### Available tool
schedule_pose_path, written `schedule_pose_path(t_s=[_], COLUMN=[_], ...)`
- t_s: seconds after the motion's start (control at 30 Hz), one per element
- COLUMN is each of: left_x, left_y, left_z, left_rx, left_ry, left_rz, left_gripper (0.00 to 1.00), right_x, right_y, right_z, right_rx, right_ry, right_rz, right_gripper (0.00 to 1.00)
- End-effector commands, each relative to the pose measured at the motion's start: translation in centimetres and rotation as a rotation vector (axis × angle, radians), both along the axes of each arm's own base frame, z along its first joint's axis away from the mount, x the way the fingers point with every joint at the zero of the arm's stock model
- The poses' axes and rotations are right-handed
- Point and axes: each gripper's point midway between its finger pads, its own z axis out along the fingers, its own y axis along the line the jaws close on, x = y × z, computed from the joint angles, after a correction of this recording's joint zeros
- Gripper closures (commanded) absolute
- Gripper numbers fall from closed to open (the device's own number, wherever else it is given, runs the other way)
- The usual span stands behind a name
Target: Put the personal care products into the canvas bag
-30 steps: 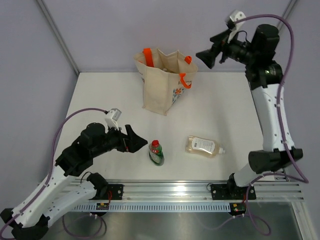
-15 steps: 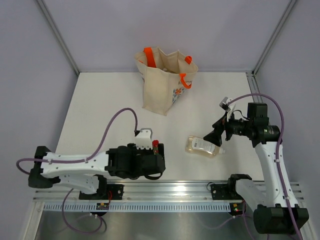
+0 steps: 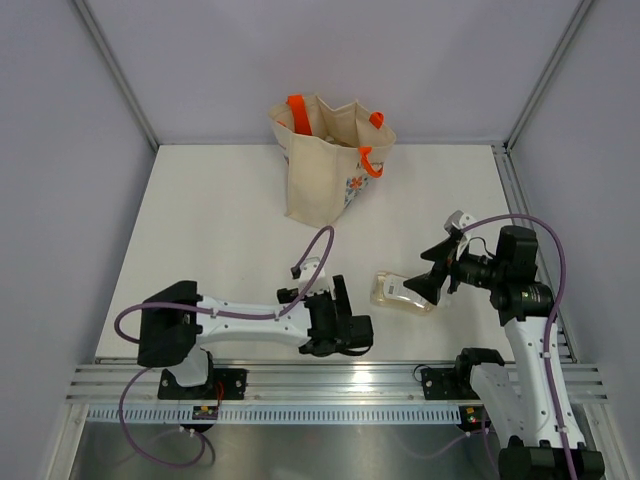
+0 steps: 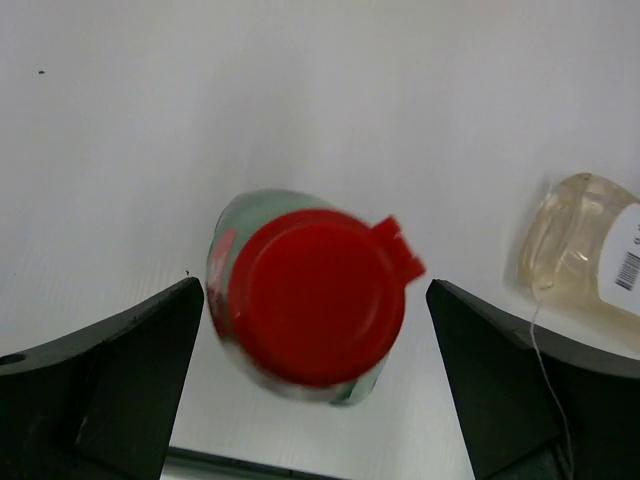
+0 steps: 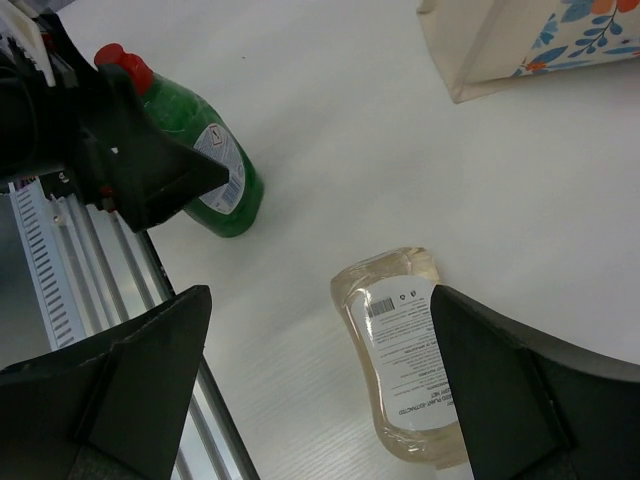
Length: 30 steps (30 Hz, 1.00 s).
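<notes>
The robot's left gripper should grab the green bottle by its body (image 4: 255, 205) next, so the red cap stays free on the way into the canvas bag.
The green bottle with a red cap (image 4: 315, 295) stands upright on the table, seen from above between the open fingers of my left gripper (image 4: 315, 335), not touched. It also shows in the right wrist view (image 5: 205, 150); in the top view my left gripper (image 3: 345, 325) hides it. A clear bottle of pale liquid with a white label (image 3: 400, 292) lies flat. My right gripper (image 3: 425, 280) hovers open just right of it, with the bottle (image 5: 405, 350) below its spread fingers (image 5: 120, 380). The canvas bag (image 3: 325, 165) stands upright at the back.
The aluminium rail (image 3: 340, 385) runs along the near edge, just in front of the left gripper. The left arm (image 3: 250, 310) lies stretched along that edge. A corner of the bag (image 5: 530, 40) shows in the right wrist view. Pale things show inside the bag.
The left arm has swung right along the near edge and its open gripper now sits over the green bottle. The right arm has come down from beside the bag to the clear bottle.
</notes>
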Motion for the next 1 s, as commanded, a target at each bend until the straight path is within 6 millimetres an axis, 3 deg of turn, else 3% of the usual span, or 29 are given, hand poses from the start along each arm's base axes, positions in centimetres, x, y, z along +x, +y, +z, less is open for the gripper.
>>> schedule_pose_path(t_s=[0.0,0.2,0.33,0.47,0.63,0.7,0.83,0.87,0.93,0.97], left_x=[3.4,4.6,5.0,5.4,5.8,6.1,6.7,6.6,6.9,6.7], left_y=[-1.5,0.5,0.3,-0.1,0.5,0.1,0.3,-0.5,-0.4,-1.3], left_z=[1.2,-3.6,-3.7,-2.8,-1.8,-0.6,0.6,0.4,1.9,2.4], left_rx=[-0.016,0.026,0.033,0.051,0.078,0.022,0.04,-0.004,-0.036,-0.097], left_ry=[-0.111,-0.022,-0.033,-0.069,-0.115,-0.138,-0.148,-0.145,-0.173,-0.175], left_rz=[0.023,0.064,0.034,-0.016,-0.095,-0.112,-0.227,-0.281,-0.343,-0.395], left_gripper=[0.01,0.1,0.28,0.57,0.85,0.97,1.0,1.0,1.0,1.0], right_x=[0.6,0.5,0.6,0.7,0.7,0.7,0.8,0.8,0.8,0.8], right_y=[0.1,-0.2,-0.3,-0.5,-0.6,-0.6,-0.7,-0.8,-0.8,-0.8], right_z=[1.4,1.9,1.9,1.8,1.8,1.8,1.8,1.8,1.8,1.8], right_rx=[0.037,0.06,0.073,0.078,0.086,0.087,0.093,0.093,0.095,0.095], right_ry=[-0.067,-0.071,-0.056,-0.047,-0.041,-0.037,-0.031,-0.032,-0.027,-0.028], right_rz=[0.012,-0.003,-0.005,-0.012,-0.019,-0.021,-0.023,-0.024,-0.026,-0.027], right_gripper=[0.01,0.0,0.01,0.0,0.0,0.01,0.01,0.0,0.0,0.01])
